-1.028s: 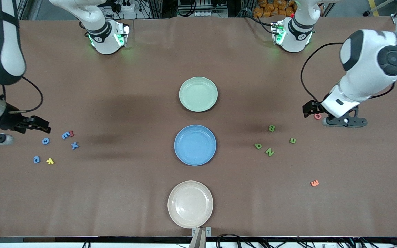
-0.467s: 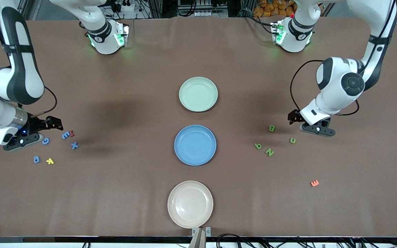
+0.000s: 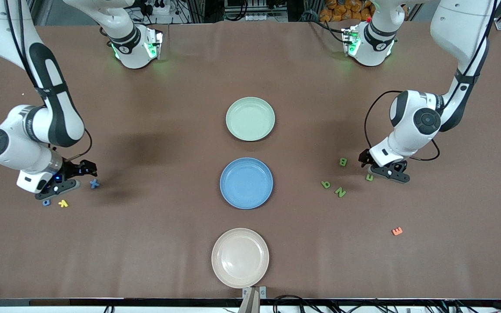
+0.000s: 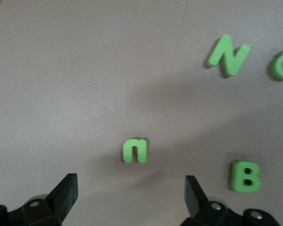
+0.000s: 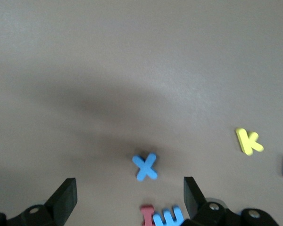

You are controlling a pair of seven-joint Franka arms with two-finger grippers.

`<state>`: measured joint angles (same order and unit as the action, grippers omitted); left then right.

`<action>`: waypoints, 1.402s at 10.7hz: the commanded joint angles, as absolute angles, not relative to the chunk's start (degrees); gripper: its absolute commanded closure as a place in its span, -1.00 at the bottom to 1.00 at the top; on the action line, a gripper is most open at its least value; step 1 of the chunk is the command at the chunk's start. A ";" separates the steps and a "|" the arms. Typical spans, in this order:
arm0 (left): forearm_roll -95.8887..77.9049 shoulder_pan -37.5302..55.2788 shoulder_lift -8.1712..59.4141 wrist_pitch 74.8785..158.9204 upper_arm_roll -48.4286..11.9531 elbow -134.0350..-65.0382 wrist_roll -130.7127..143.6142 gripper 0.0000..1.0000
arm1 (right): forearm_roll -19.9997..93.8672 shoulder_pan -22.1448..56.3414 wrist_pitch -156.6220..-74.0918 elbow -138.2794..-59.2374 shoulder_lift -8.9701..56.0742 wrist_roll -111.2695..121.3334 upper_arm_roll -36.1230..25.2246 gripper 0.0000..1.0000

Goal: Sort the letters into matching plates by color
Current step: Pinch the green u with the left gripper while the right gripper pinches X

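Bare table shows between my left gripper's fingers and the n, so it needs to lower about 3 cm and move about 2 cm toward the n before closing on the green n (image 3: pixel 369 177).
The mint green plate (image 3: pixel 250 118) and the blue plate (image 3: pixel 246 183) lie mid-table, both bare. Green letters B (image 3: pixel 342 162), n (image 3: pixel 369 177), q (image 3: pixel 325 184) and N (image 3: pixel 340 191) lie toward the left arm's end. My left gripper (image 3: pixel 365 161) is open and empty, low over the table between B and n; its wrist view shows n (image 4: pixel 135 150), B (image 4: pixel 245 175) and N (image 4: pixel 228 55). My right gripper (image 3: pixel 86 168) is open and empty beside the blue X (image 3: pixel 95 184). Its wrist view shows X (image 5: pixel 146 167) and a blue E (image 5: pixel 172 217). Another blue letter (image 3: pixel 46 202) peeks out under the right hand.
A beige plate (image 3: pixel 240 258) lies nearest the front camera. A yellow K (image 3: pixel 63 203) lies near the blue letters, and a dark red letter (image 5: pixel 147 215) touches the blue E. An orange E (image 3: pixel 397 231) lies apart toward the left arm's end.
Both arms have come almost straight down. The left gripper now hangs by B and n, the right by the blue X, covering two blue letters.
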<state>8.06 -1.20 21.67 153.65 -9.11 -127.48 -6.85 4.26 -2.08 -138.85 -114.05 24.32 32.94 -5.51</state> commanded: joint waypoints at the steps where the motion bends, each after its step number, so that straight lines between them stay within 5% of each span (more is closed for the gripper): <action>1: 12.47 -1.50 26.88 154.07 -9.40 -122.62 -8.87 -1.00 | 5.19 -4.30 -147.62 -116.01 28.02 35.32 -2.73 -1.00; 10: 11.69 -2.11 30.67 150.38 -9.67 -118.74 -13.80 -1.00 | 4.66 -10.28 -156.97 -119.97 31.64 41.04 1.05 -0.94; 11: 11.43 -2.11 30.50 150.21 -9.67 -118.83 -13.10 -0.74 | 4.57 -10.28 -157.49 -120.14 31.73 41.04 1.14 -0.69; 12: 8.47 -2.28 30.15 149.42 -10.10 -119.09 -9.53 0.63 | 4.57 -10.11 -157.50 -120.15 31.73 41.04 1.14 -0.44; 13: 7.48 -1.59 30.06 148.89 -10.46 -119.00 -6.01 1.00 | 4.57 -10.19 -157.50 -120.67 31.64 41.04 1.14 -0.37; 15: 7.38 -1.32 29.88 148.80 -10.81 -119.18 -4.93 1.00 | 4.57 -10.28 -157.50 -121.63 31.12 41.39 1.14 -0.37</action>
<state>8.84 -1.54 29.94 149.90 -9.98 -119.42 -7.38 4.26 -9.30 -156.57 -119.43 31.47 39.89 0.34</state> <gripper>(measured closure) 0.480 0.313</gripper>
